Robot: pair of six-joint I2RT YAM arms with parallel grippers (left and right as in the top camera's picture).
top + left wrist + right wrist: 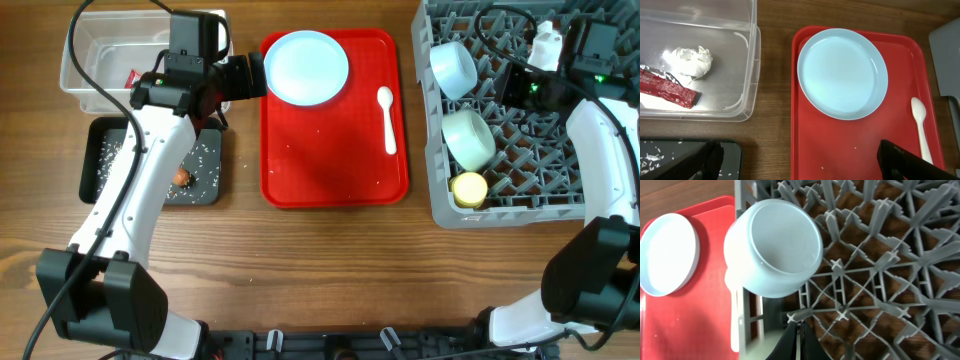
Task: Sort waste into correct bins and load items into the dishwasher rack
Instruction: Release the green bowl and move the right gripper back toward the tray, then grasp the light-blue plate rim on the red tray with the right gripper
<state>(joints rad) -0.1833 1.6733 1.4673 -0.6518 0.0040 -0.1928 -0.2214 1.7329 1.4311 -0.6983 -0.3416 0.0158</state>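
The right gripper's fingers are beside the pale blue bowl (pixel 452 68) (pixel 772 247) instead of on the bowl's rim, so the bowl would stay in the rack if the robot lifted now.
My left gripper (pixel 800 165) (pixel 256 76) is open and empty, hovering over the gap between the black tray (pixel 735 150) and the red tray, near the pale blue plate (pixel 842 72) (pixel 305 67). A white spoon (pixel 920 125) (pixel 387 118) lies right of the plate. The clear tub (pixel 751 60) (pixel 80 60) holds a red wrapper (pixel 667 87) and a white tissue ball (pixel 689 61). My right gripper (pixel 797 340) (pixel 508 85) is shut on nothing above the grey rack (pixel 875 270) (pixel 600 205), just beside the pale blue bowl (pixel 772 247) (pixel 452 68).
The rack also holds a mint-green bowl (pixel 467 137) and a yellow cup (pixel 468 188). The black tray (pixel 100 185) carries rice grains (pixel 205 160) and a small orange-brown food piece (pixel 181 177). A few grains dot the red tray (pixel 330 170).
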